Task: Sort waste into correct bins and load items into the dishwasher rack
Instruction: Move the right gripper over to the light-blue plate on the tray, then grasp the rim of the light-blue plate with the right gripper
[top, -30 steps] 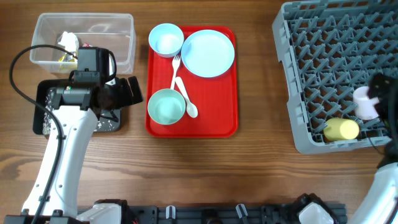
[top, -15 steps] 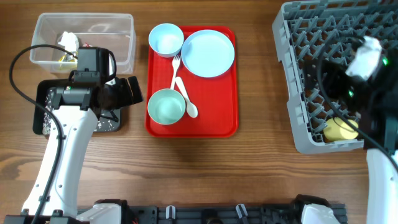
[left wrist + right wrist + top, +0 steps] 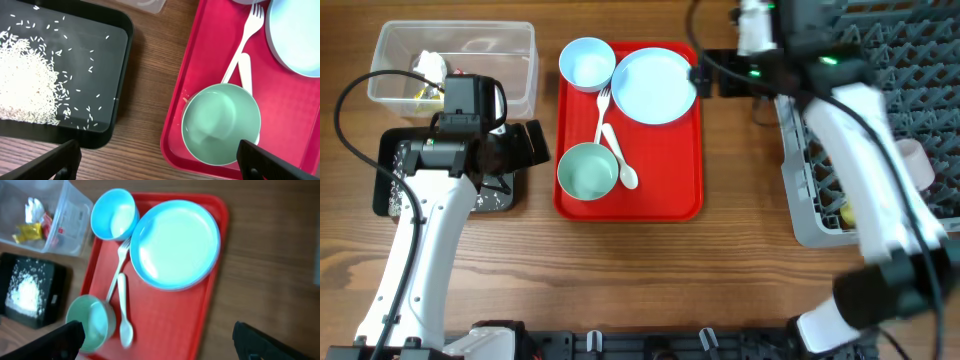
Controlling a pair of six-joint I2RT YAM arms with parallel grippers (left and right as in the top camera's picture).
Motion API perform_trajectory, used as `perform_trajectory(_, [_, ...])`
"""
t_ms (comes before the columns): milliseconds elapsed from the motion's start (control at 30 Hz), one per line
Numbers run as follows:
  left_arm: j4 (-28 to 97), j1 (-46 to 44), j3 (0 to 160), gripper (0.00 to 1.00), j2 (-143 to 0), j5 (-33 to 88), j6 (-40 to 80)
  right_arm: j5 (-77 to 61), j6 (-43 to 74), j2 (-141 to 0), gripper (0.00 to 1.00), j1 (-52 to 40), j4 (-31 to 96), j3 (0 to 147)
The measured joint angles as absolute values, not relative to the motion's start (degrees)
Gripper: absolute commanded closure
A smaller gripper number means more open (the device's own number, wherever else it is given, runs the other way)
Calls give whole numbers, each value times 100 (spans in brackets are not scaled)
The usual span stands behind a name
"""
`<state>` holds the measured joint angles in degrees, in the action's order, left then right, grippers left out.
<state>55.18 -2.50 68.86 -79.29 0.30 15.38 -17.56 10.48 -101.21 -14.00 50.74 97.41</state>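
I should grab the round plate next with my right gripper, by its rim on the side facing the grey rack. The plate's opposite rim then stays free to load.
On the red tray [image 3: 670, 195] lie a pale-blue bowl, a pale-green bowl, a round plate [image 3: 654, 85], a white fork [image 3: 603, 105] and a spoon [image 3: 620, 165]. My right gripper [image 3: 703, 75] is open and empty, over the tray's right edge beside the plate [image 3: 175, 244]. My left gripper [image 3: 525, 145] is open and empty between the black tray [image 3: 388, 185] and the near bowl [image 3: 221, 122]. The grey rack [image 3: 920, 90] holds a pink cup [image 3: 917, 160] and a yellow cup [image 3: 847, 213], half hidden by my right arm. Rice [image 3: 25, 85] lies in the black tray.
The clear tub [image 3: 510, 60] at the back left holds white tissue [image 3: 430, 65] and small wrappers [image 3: 27, 230]. My right arm stretches across the rack's left side. Bare wood runs between the red tray and the rack and along the table front.
My right arm left the pink cup in the rack and swung left and back to the red tray's right edge. The left arm has not moved.
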Motion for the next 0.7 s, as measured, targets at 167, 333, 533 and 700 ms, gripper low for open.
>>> perform_trajectory(167, [5505, -250, 6886, 0, -7929, 30, 1540, -2274, 1406, -11089, 18, -1417, 4213, 9741])
perform_trajectory(333, [5446, -250, 6886, 0, -7929, 30, 1540, -2329, 1876, -11815, 35, -1498, 3822, 9741])
perform_trajectory(533, [5398, -250, 6886, 0, -7929, 30, 1540, -1787, 2359, -12322, 43, -1765, 3870, 9741])
perform_trajectory(700, [5374, -250, 6886, 0, -7929, 27, 1540, -1085, 2851, -12379, 44, -1949, 3981, 9741])
